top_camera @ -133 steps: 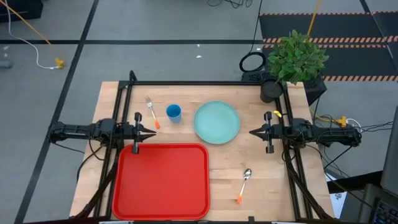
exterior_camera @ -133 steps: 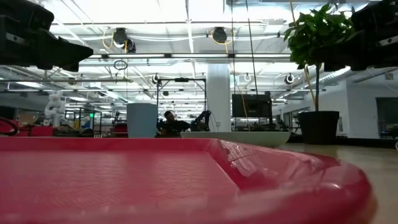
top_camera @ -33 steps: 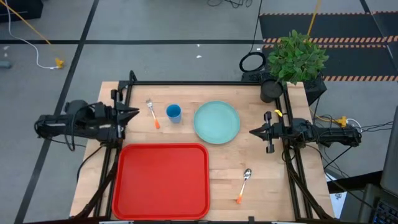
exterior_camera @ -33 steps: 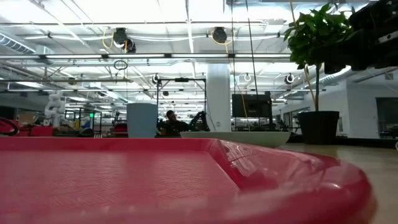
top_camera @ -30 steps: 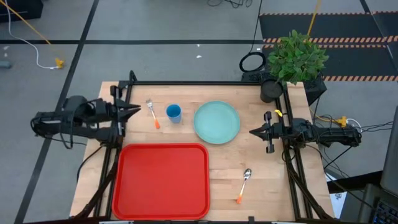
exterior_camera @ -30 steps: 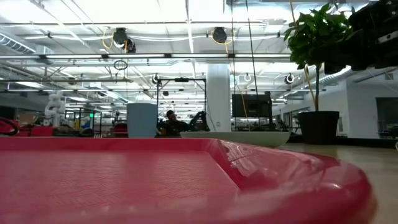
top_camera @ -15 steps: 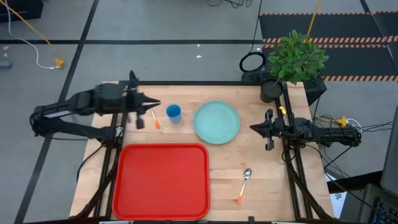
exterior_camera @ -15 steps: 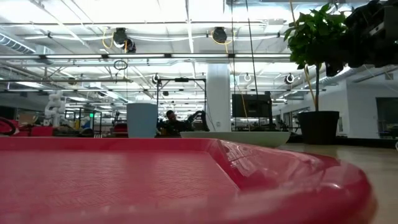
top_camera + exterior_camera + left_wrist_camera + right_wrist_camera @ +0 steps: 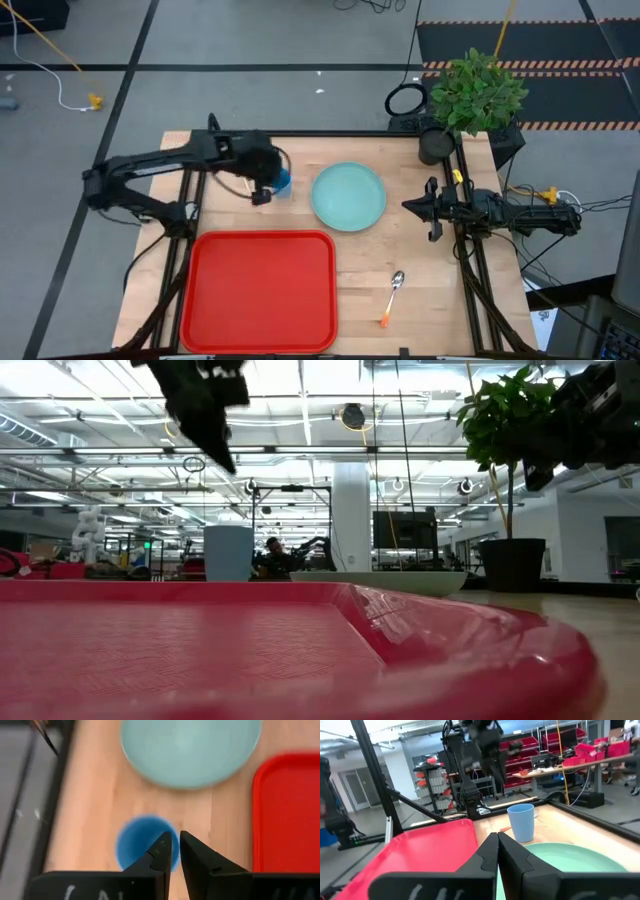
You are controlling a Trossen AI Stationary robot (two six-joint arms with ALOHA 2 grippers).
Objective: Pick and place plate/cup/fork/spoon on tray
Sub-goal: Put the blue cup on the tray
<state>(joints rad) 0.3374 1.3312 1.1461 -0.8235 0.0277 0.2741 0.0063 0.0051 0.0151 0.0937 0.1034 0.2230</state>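
The blue cup needs to stand upright on the red tray (image 9: pixel 287 815), so my left gripper needs to grab the blue cup by its rim (image 9: pixel 170 824) next.
The blue cup (image 9: pixel 284 182) stands upright on the wooden table left of the teal plate (image 9: pixel 349 195). It also shows in the left wrist view (image 9: pixel 137 842) and the right wrist view (image 9: pixel 521 822). My left gripper (image 9: pixel 268 186) is slightly open, points down and hovers above the cup (image 9: pixel 175 847), high over it in the low view (image 9: pixel 212 450). The red tray (image 9: pixel 260 290) lies at the near left. The spoon (image 9: pixel 392 295) lies right of the tray. The fork is hidden under my left arm in the high view; only an orange bit (image 9: pixel 505 828) shows beside the cup. My right gripper (image 9: pixel 406 209) is shut, right of the plate.
A potted plant (image 9: pixel 470 95) stands at the table's far right corner. A black frame rail (image 9: pixel 320 133) runs along the far edge. Bare wood lies between the tray and the spoon.
My left arm has swung from the table's left edge toward the right and far side, over the fork to the cup. Its gripper has tipped from level to pointing down. The dishes have stayed in place.
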